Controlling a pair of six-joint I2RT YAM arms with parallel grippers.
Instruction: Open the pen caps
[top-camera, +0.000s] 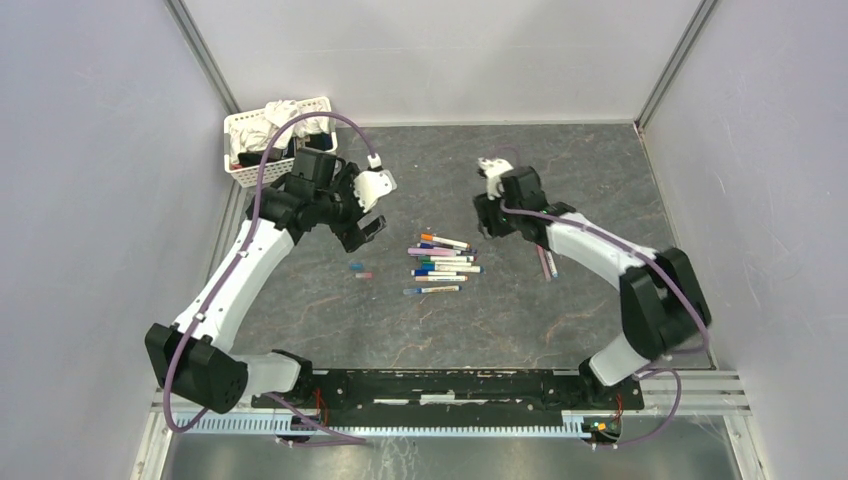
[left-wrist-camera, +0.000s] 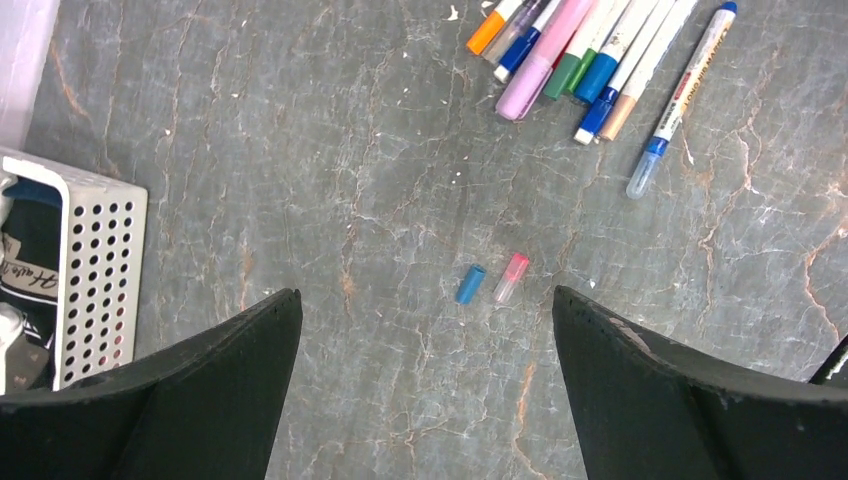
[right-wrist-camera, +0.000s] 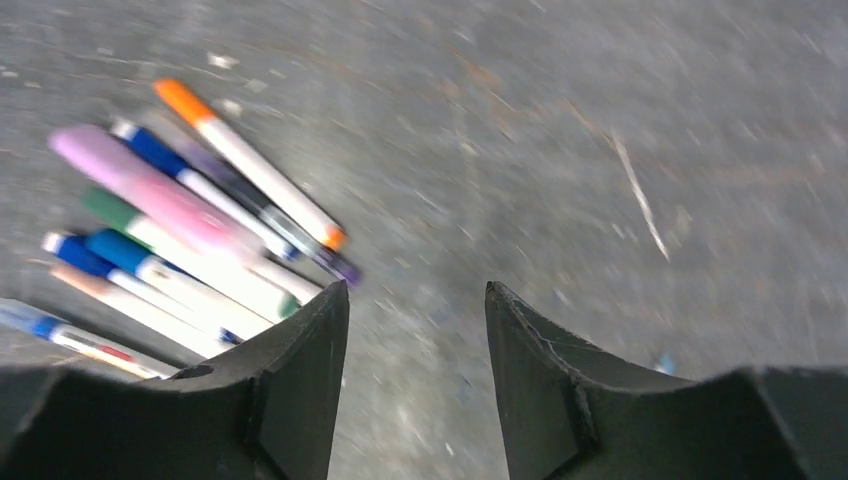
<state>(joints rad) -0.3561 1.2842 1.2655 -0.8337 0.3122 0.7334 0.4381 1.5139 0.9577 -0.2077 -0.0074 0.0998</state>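
Note:
The right gripper grabs the orange-capped pen by its white body next, which leaves the orange cap free for the left gripper to open.
Two loose pen caps lie side by side on the grey table, a blue one and a pink one. A heap of capped pens lies in the middle, with caps in orange, blue, green and purple. My left gripper hangs open above the table just short of the two loose caps, its jaws spread wide and empty. My right gripper hovers open to the right of the heap, holding nothing. The right wrist view is motion-blurred.
A white perforated basket with cloths in it stands at the back left, close to my left arm. Two more pens lie apart under the right forearm. Walls enclose the table on three sides.

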